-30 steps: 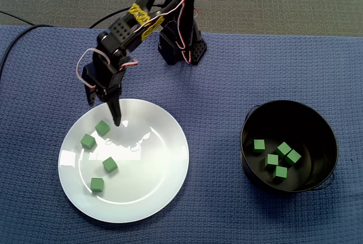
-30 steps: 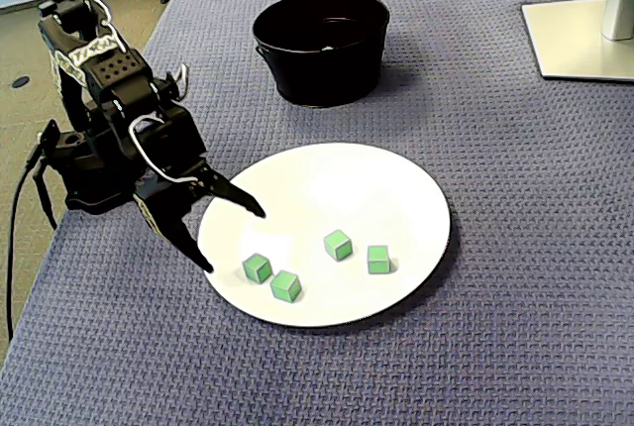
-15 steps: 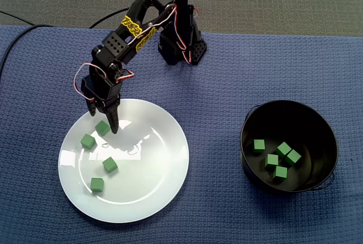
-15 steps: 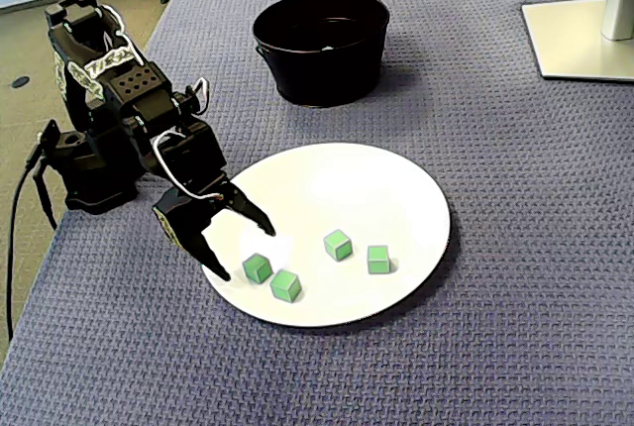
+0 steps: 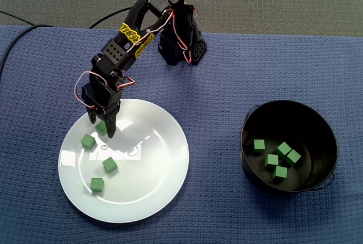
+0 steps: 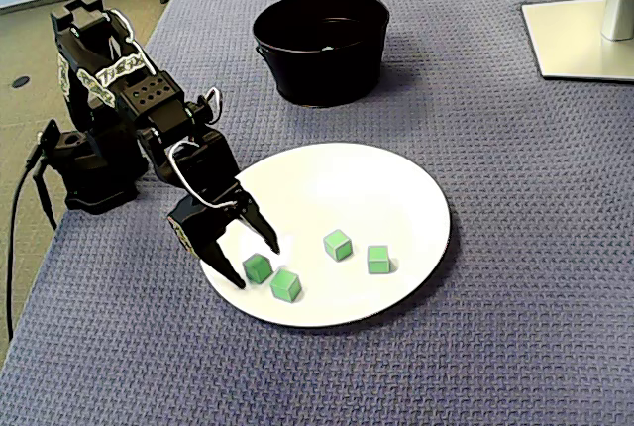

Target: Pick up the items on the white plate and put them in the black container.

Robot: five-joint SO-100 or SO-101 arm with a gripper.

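Observation:
The green cube needs to go off the plate [image 5: 153, 181] into the black container, so the robot's gripper will next grab the cube by its opposite sides.
Several green cubes lie on the white plate [image 5: 153, 181] [image 6: 396, 188] in both fixed views. My gripper [image 5: 101, 128] [image 6: 256, 266] is open and lowered onto the plate, one finger on each side of the green cube [image 5: 102, 126] [image 6: 258, 268] nearest the arm. I cannot tell whether the fingers touch it. Another cube [image 5: 87, 141] [image 6: 286, 285] lies just beside it, and two more [image 5: 109, 164] [image 5: 97, 184] sit farther out. The black container [image 5: 317, 125] [image 6: 322, 59] holds several green cubes [image 5: 277, 159].
The arm's base [image 5: 181, 45] [image 6: 89, 163] stands behind the plate on a blue woven cloth. A white monitor stand [image 6: 584, 35] sits at the far corner. A black cable [image 6: 22, 188] hangs off the table edge by the base.
The gripper has dropped and moved from the plate's near rim onto the plate, so its open fingers now straddle the nearest green cube. No cube has moved.

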